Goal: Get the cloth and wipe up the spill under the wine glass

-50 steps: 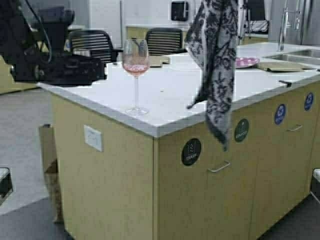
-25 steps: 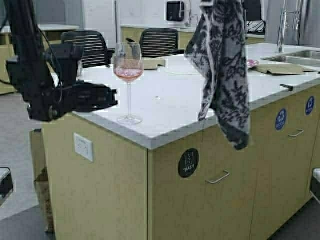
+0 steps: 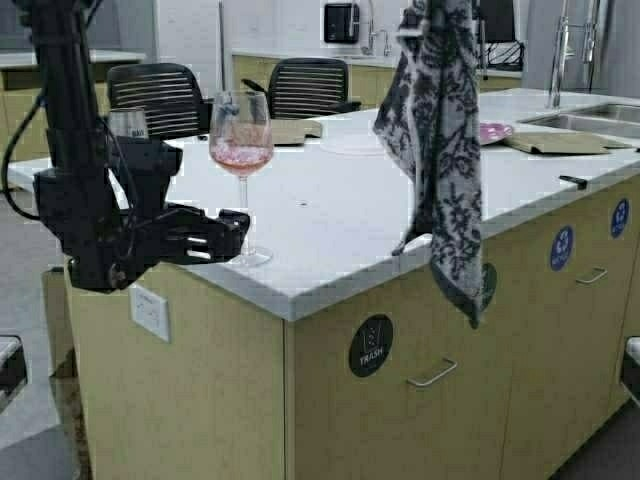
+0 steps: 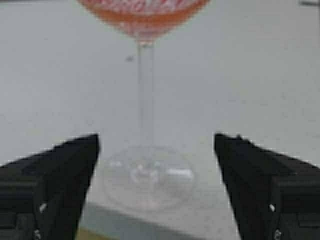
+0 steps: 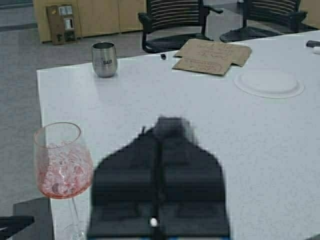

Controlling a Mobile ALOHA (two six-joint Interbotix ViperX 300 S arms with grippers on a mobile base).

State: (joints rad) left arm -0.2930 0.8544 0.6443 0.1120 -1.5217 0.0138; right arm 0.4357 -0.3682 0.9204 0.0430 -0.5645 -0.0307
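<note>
The bowl (image 3: 241,140) flares wide and round with pink liquid inside, so my left gripper will hold the wine glass by its narrow stem (image 3: 243,205) next.
The wine glass (image 3: 240,140) stands near the white counter's (image 3: 340,205) front left corner, with pinkish liquid in its bowl. My left gripper (image 3: 238,232) is open, level with the counter edge, its fingers either side of the glass's round foot without touching it. In the left wrist view the foot (image 4: 147,175) and stem lie between the spread fingers (image 4: 65,170). The flower-printed cloth (image 3: 440,150) hangs limp from above over the counter's front edge. My right gripper (image 5: 160,131) is shut on the cloth's top, high above the counter. I can make out no spill.
A steel mug (image 5: 104,59), flattened cardboard (image 5: 212,55) and a white plate (image 5: 269,82) lie farther back on the counter. A sink (image 3: 590,115) is at the far right. Office chairs (image 3: 310,85) stand behind. Cabinet fronts with handles (image 3: 432,372) lie below.
The robot has moved nearer, so the counter and glass shift left and down. My left arm has lowered and reached in around the glass's foot. The cloth swings slightly.
</note>
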